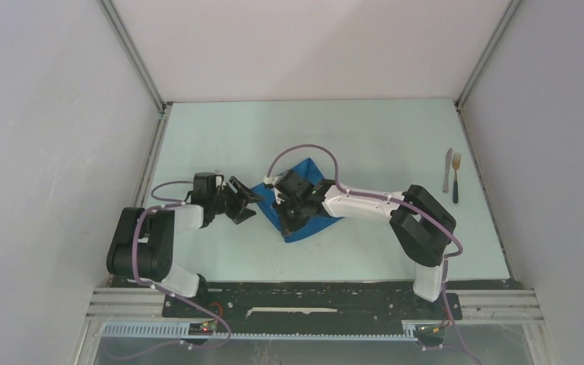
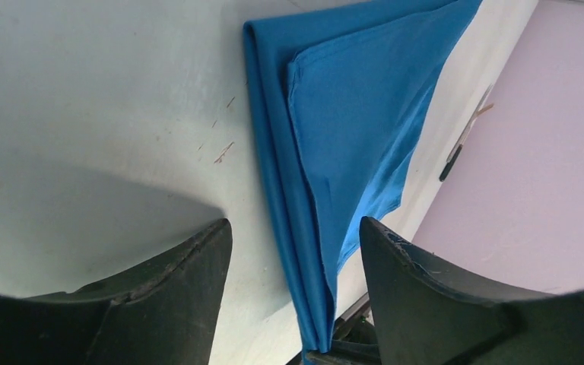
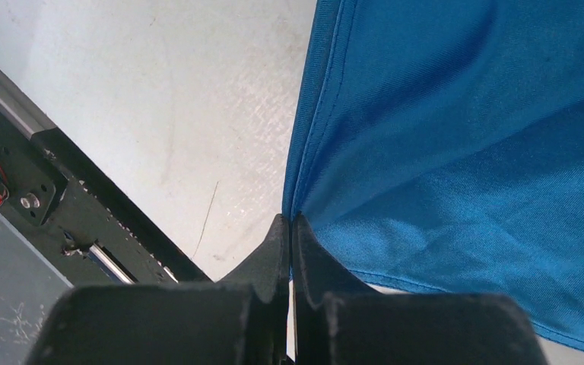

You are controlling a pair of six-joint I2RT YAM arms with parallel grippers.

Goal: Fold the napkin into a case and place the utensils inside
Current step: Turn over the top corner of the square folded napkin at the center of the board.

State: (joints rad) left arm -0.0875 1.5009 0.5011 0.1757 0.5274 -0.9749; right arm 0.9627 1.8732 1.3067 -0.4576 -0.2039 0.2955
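Observation:
The left gripper grabs the napkin's layered edge [image 1: 265, 204] [image 2: 280, 161] next, away from the right gripper's pinch, to turn the napkin over for the case.
The blue napkin [image 1: 309, 173] lies folded in the middle of the table, partly under my right arm. In the left wrist view the napkin [image 2: 350, 114] shows layered folds running between my left fingers. My left gripper [image 1: 249, 201] stands open at its left edge, holding nothing; the left gripper [image 2: 295, 223] has its jaws wide apart. My right gripper [image 1: 287, 219] is shut on the napkin's near edge; in the right wrist view the right gripper [image 3: 290, 219] pinches the hem of the napkin [image 3: 464, 152]. The knife [image 1: 446, 169] and fork [image 1: 455, 179] lie side by side at the far right.
The black mounting rail [image 3: 84, 220] runs along the table's near edge, close below the napkin. Grey enclosure walls [image 1: 61, 152] close in the table on the left, right and back. A purple cable [image 1: 304, 148] loops over the right arm.

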